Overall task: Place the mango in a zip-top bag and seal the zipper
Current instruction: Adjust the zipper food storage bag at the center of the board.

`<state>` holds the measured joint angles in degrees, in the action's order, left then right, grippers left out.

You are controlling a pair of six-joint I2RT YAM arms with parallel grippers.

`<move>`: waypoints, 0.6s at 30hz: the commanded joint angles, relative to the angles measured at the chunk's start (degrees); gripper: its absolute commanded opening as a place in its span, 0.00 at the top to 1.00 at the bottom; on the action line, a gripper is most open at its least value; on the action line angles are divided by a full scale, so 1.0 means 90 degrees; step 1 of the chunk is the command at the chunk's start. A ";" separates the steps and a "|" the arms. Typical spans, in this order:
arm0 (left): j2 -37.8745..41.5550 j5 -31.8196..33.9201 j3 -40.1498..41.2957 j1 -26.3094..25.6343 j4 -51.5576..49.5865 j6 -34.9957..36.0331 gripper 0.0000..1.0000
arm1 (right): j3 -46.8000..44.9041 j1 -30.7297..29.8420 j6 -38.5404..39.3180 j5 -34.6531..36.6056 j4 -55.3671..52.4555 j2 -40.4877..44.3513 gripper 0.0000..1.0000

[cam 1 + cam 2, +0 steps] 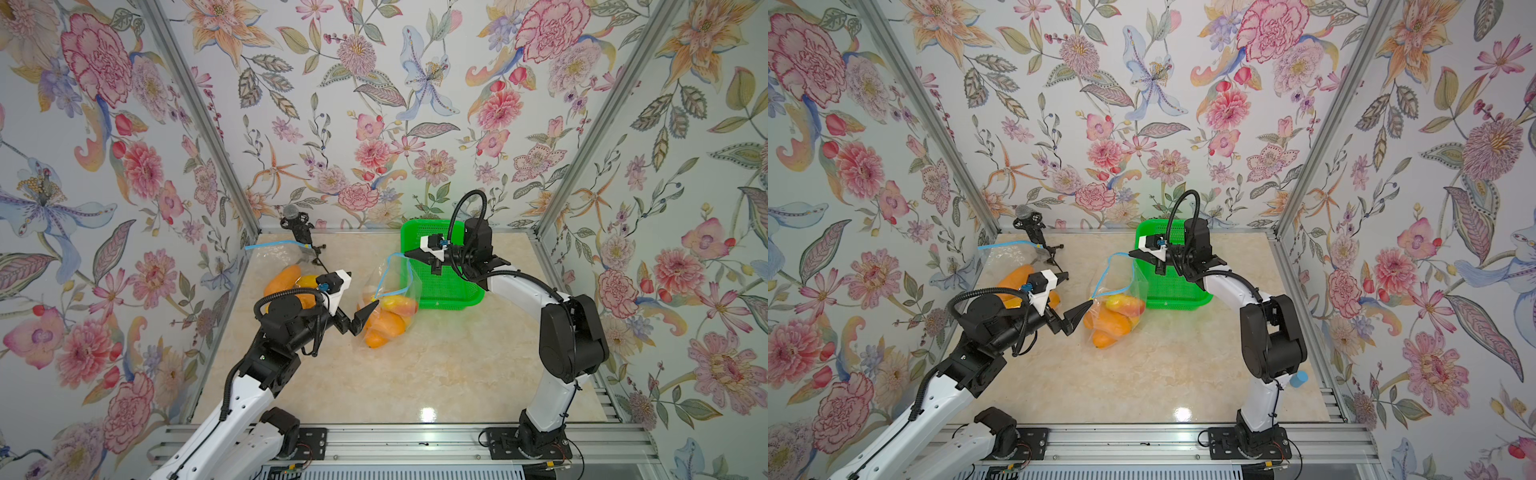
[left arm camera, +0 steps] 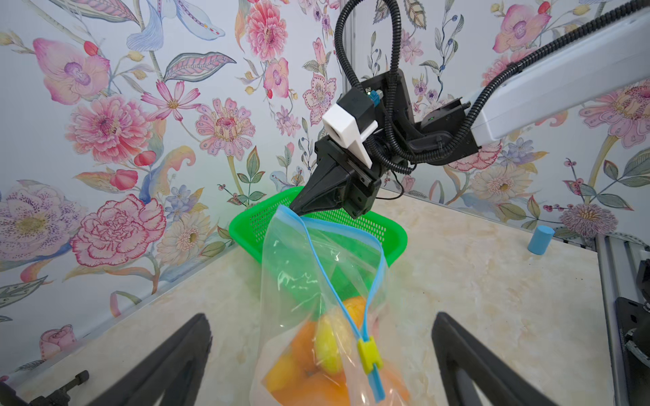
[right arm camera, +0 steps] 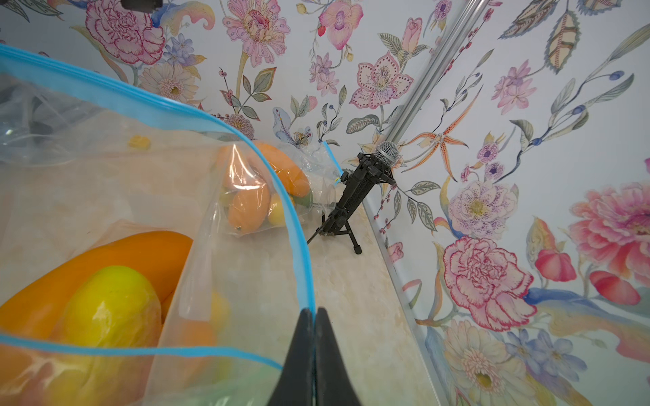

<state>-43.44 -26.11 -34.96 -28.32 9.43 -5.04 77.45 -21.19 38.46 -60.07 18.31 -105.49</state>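
My left gripper is to take hold next of the blue zipper's near end behind the yellow slider [image 2: 369,353], so the slider stays free to seal it.
A clear zip-top bag [image 1: 395,286] with a blue zipper stands mid-table, its mouth open. Orange and yellow mangoes [image 1: 388,324] lie inside it. My right gripper [image 1: 406,252] is shut on the far end of the zipper [image 3: 299,225] and holds that corner up; in the right wrist view its tips [image 3: 314,311] pinch the blue strip. My left gripper [image 1: 365,318] is open at the bag's near end. In the left wrist view the yellow slider [image 2: 369,353] sits between its spread fingers [image 2: 190,344], touching neither.
A green basket [image 1: 446,291] stands just behind the bag, under the right arm. A second bag holding mangoes [image 1: 284,276] lies at the back left beside a microphone on a small tripod [image 1: 297,224]. A blue cylinder [image 1: 1298,379] stands at the right edge.
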 commanded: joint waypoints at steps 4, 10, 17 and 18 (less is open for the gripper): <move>0.0022 0.0856 0.0584 -0.0438 0.0994 0.0036 0.01 | 0.0115 -0.0016 -0.0142 0.0022 0.0154 -0.0095 1.00; -0.0638 0.1402 0.0358 -0.0435 0.1263 0.0218 0.44 | 0.0020 -0.0032 -0.0237 0.0049 0.0231 0.0008 1.00; -0.1003 0.1033 0.0136 -0.0438 0.1408 0.0241 0.79 | -0.0084 -0.0015 -0.0405 0.0181 0.0416 0.0154 1.00; -0.0989 0.1041 0.0125 -0.0438 0.1430 0.0231 0.89 | -0.0128 -0.0007 -0.0406 0.0186 0.0426 0.0234 1.00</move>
<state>-52.58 -16.29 -31.55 -31.90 19.35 -3.20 77.36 -21.19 35.57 -58.59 20.08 -106.06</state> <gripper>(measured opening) 0.160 0.047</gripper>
